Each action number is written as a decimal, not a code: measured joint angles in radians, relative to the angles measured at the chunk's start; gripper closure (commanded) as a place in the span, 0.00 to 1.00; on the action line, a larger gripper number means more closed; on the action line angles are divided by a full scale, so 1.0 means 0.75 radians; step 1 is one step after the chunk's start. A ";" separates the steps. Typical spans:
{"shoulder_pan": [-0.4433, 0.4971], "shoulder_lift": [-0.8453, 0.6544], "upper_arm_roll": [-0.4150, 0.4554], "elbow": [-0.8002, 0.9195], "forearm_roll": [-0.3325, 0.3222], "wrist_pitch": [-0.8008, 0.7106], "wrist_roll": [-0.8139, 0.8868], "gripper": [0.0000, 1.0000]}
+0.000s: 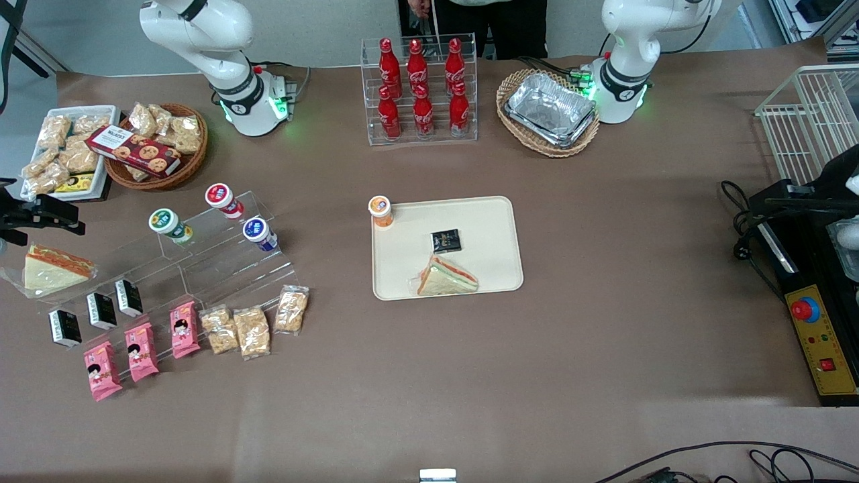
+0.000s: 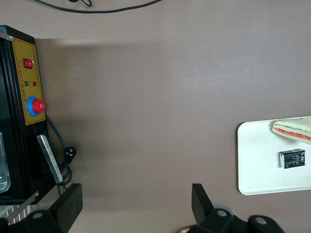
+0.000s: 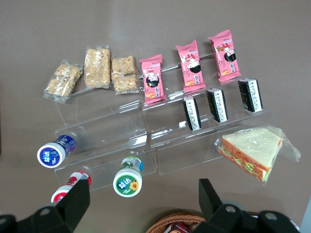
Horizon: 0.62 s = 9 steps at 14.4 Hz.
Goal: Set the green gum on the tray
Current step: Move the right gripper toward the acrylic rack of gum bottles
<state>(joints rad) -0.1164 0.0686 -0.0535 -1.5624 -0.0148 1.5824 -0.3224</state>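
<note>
I need to put the green gum on the cream tray [image 1: 496, 221], so my right gripper should next grab the gum by its green-and-white lid [image 1: 164, 220].
The green gum [image 1: 166, 221] [image 3: 127, 183] stands on the clear stepped stand [image 1: 201, 261], its green-and-white lid facing up. The cream tray [image 1: 496, 221] [image 2: 257, 160] lies mid-table toward the parked arm's end from the stand. It holds an orange-lidded canister [image 1: 380, 209], a black packet [image 1: 445, 240] and a wrapped sandwich [image 1: 446, 278]. My right gripper [image 3: 143, 191] [image 1: 50, 213] hangs open high above the stand's end of the table. It holds nothing, and the green gum shows far below between its fingers.
A red-lidded canister [image 1: 220, 196] and a blue-lidded one [image 1: 257, 230] stand to one side of the green gum on the stand. Lower steps hold black packets, pink snack bags and cereal bars. A wicker basket of cookies [image 1: 158, 151], a cola bottle rack [image 1: 419, 90] and foil trays [image 1: 550, 111] stand farther back.
</note>
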 measured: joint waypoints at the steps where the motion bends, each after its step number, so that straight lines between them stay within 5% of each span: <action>1: 0.003 0.000 0.001 0.000 0.000 0.000 0.000 0.00; 9: 0.002 -0.003 0.001 0.000 0.000 -0.005 0.000 0.00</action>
<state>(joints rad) -0.1145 0.0665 -0.0525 -1.5624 -0.0148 1.5785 -0.3224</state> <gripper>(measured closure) 0.000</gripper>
